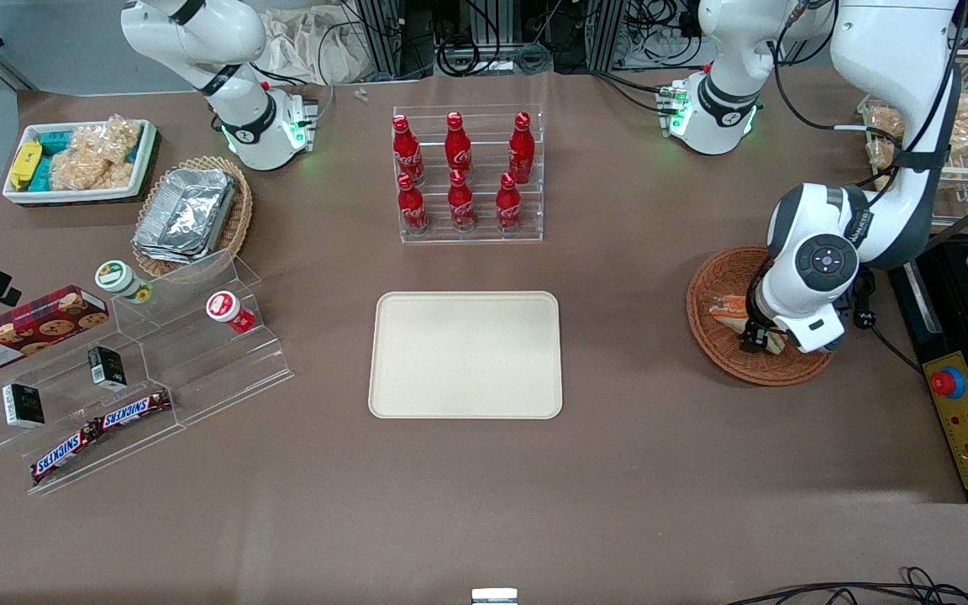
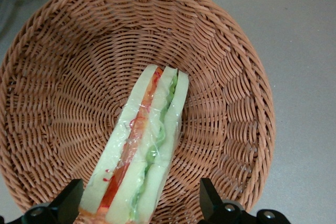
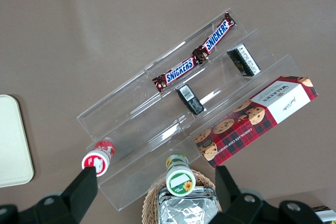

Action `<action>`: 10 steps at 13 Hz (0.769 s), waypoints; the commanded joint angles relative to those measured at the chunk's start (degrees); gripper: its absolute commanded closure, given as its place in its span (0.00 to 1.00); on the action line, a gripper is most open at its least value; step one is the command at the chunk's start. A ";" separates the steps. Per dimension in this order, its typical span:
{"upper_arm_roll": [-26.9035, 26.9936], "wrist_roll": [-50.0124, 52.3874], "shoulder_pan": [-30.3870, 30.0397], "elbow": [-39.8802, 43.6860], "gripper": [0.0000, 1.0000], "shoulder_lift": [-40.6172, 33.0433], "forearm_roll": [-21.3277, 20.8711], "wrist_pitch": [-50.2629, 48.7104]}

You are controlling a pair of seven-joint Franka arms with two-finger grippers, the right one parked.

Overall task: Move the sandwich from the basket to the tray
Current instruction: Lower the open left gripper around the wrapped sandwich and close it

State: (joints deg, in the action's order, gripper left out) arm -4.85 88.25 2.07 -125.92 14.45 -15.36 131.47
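Note:
My left gripper will next grab the wrapped sandwich by its wide end (image 2: 116,202) and move it from basket to tray.
The sandwich (image 2: 142,150), a wrapped wedge of white bread with red and green filling, lies in the round brown wicker basket (image 2: 63,77). In the front view the sandwich (image 1: 728,307) peeks out beside the working arm's wrist, in the basket (image 1: 715,344) toward the working arm's end of the table. My left gripper (image 2: 140,205) is low over the basket, open, with one finger on each side of the sandwich's wide end; one finger (image 2: 71,203) is close against the bread, the other (image 2: 210,200) stands apart from it. The gripper (image 1: 760,338) shows under the wrist. The cream tray (image 1: 465,355) lies bare mid-table.
A clear rack of red cola bottles (image 1: 467,172) stands farther from the front camera than the tray. A black control box with a red button (image 1: 948,382) sits beside the basket at the table's end. A clear stepped shelf with snacks (image 1: 131,361) lies toward the parked arm's end.

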 commanded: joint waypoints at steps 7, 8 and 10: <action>-0.24 1.40 -1.72 -0.03 1.00 1.37 -1.43 2.83; -0.24 0.96 -1.72 0.15 1.00 1.20 -1.60 2.56; -0.42 -1.14 -1.72 0.59 1.00 -0.03 -1.61 1.34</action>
State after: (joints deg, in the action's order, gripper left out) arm -4.68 88.08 0.81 -125.47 16.24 -15.80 133.61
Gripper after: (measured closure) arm 0.639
